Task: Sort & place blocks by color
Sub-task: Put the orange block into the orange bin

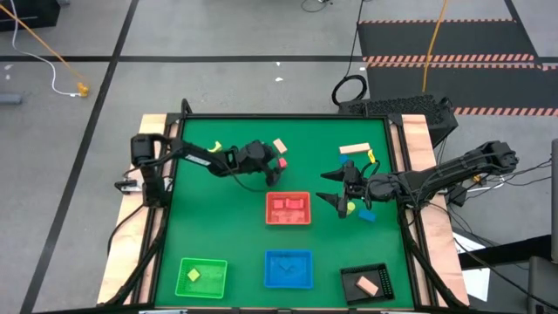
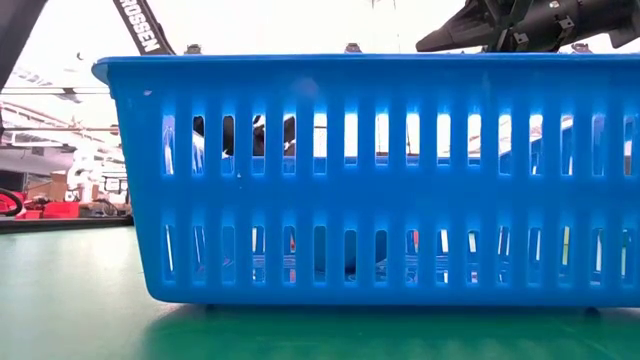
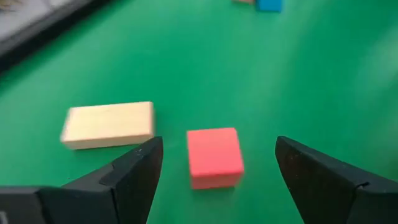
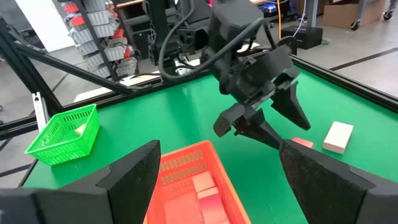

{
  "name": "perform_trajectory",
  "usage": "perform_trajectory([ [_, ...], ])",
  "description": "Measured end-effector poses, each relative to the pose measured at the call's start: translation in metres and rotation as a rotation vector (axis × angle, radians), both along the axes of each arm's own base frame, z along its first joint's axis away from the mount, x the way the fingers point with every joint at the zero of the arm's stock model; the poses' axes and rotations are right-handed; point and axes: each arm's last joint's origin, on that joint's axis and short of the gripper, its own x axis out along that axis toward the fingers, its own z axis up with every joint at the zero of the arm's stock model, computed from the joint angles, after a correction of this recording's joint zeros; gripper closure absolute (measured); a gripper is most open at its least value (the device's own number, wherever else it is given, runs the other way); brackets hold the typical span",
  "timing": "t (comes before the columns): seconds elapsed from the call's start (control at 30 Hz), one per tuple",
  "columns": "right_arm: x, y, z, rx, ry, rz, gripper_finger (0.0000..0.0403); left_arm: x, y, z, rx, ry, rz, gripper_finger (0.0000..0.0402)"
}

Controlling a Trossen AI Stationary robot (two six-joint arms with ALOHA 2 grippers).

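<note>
My left gripper takes hold of the red cube by its two opposite sides next, to sort it into the red tray (image 1: 288, 209).
My left gripper (image 3: 217, 148) is open and low over the table, with a small red cube (image 3: 214, 157) between its fingers but clear of both. A tan block (image 3: 109, 124) lies flat just beside the cube. In the high view the left gripper (image 1: 272, 166) is beyond the red tray (image 1: 288, 209), which holds red blocks. My right gripper (image 1: 330, 187) hovers open to the right of that tray and holds nothing. Near it, a yellow block (image 1: 350, 208) and a blue block (image 1: 366, 214) lie on the table. Farther off are a tan bar (image 1: 353, 149) and a yellow piece (image 1: 370, 157).
Along the near edge stand a green tray (image 1: 202, 276) with a yellow block, a blue tray (image 1: 289, 268) and a black tray (image 1: 366, 283) with a tan block. The blue tray's slotted wall (image 2: 370, 180) fills the low view. Bare green mat lies between the trays.
</note>
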Motion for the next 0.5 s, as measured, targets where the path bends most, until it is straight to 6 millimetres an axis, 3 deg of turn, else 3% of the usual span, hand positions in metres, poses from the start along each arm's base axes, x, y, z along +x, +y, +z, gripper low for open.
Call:
perform_trajectory([
  [0.5,0.0000,0.0000,0.0000,0.000,0.000,0.000,0.0085,-0.0024,0.0068,-0.0021,0.091,0.049,-0.077,0.0089],
])
